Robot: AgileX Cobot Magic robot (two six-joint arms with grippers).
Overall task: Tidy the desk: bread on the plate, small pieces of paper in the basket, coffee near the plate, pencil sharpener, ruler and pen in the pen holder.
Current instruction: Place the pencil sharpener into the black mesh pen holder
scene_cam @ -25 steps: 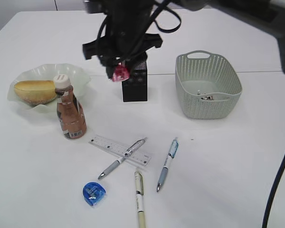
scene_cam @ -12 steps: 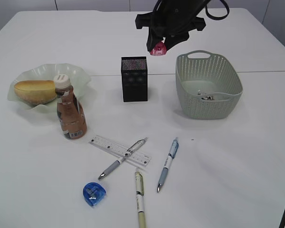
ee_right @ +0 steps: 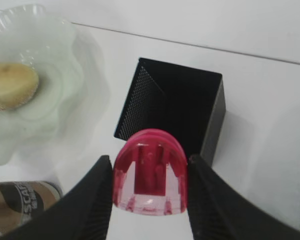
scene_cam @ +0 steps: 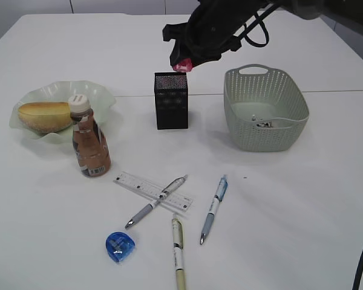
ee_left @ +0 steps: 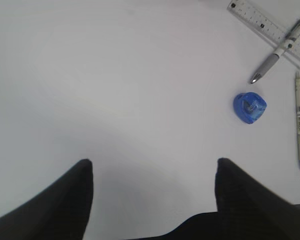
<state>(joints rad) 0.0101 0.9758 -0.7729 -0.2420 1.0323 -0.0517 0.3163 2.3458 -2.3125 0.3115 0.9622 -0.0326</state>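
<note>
The pink sharpener is above the pen holder's rim, off the pen holder's opening. My right gripper should keep hold of the pink sharpener and move it about 6 cm across, over the pen holder's opening, and about 3 cm down before it's time to let go.
My right gripper (scene_cam: 183, 62) (ee_right: 149, 167) is shut on a pink pencil sharpener (scene_cam: 183, 65) (ee_right: 150, 175), hanging just above the black mesh pen holder (scene_cam: 171, 106) (ee_right: 140, 100), near its back rim. The bread (scene_cam: 43, 116) (ee_right: 10, 85) lies on the green wavy plate (scene_cam: 100, 95) (ee_right: 70, 55), with the coffee (scene_cam: 89, 145) (ee_right: 20, 200) upright beside it. On the desk (scene_cam: 290, 211) lie the ruler (scene_cam: 133, 180) (ee_left: 255, 20), a pen (scene_cam: 157, 199) across it, two more pens (scene_cam: 213, 208) (scene_cam: 178, 251) and a blue pencil sharpener (scene_cam: 120, 246) (ee_left: 249, 107). My left gripper (ee_left: 152, 167) is open over bare desk.
The grey-green basket (scene_cam: 287, 130) stands right of the pen holder with small pieces of paper (scene_cam: 261, 122) inside. The right arm's cables hang over the back of the desk. Left of the blue sharpener, the left wrist view shows only bare white tabletop.
The right gripper with the pink sharpener moved back from in front of the holder's left side, swung right toward the basket, then came back left above the holder. The left gripper has not moved.
</note>
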